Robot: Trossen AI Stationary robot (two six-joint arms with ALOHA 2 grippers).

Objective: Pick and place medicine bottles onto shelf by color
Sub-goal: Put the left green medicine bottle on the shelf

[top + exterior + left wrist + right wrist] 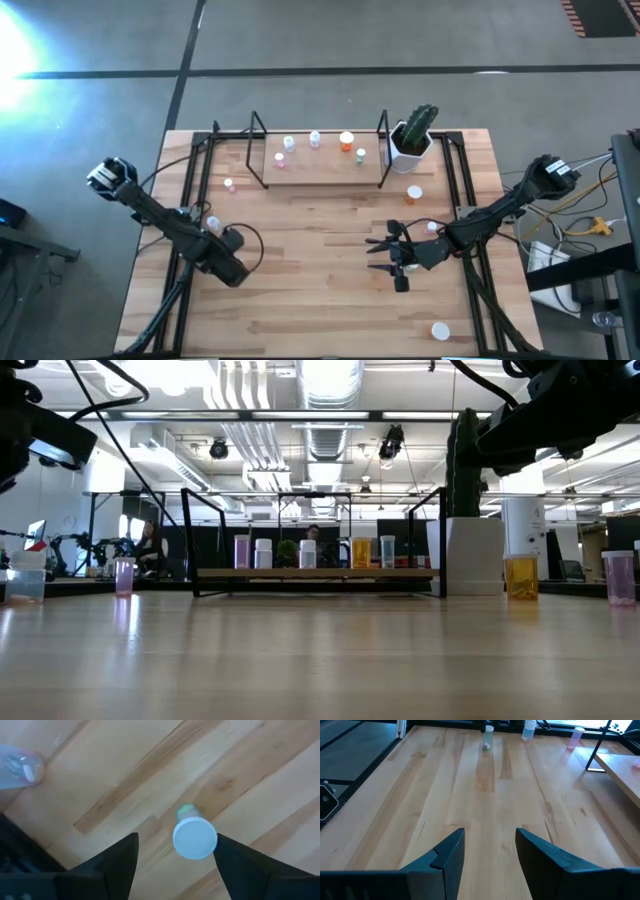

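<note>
My left gripper's fingers reach down beside the white cap [195, 838] above the green body [187, 811], so closing now would catch the bottle and it is time to close.
A small green bottle [186, 811] with a white cap [195, 838] stands upright on the table. My left gripper [177, 837] points down over it, open, one finger on each side. The cap is close to one finger [240, 865], and I cannot tell whether they touch. The high view shows this gripper [228, 262] at the table's left, hiding the bottle. My right gripper [490, 832] is open with nothing in it at the table's middle right [380, 254]. The shelf [320, 172] at the far middle carries several bottles [360, 552].
A pale blue bottle [213, 222] and a pink one [229, 184] stand beside the left arm. An orange bottle [414, 193], another bottle [432, 228] and a white-capped one [440, 330] stand on the right. A cactus pot [410, 143] stands by the shelf's right end.
</note>
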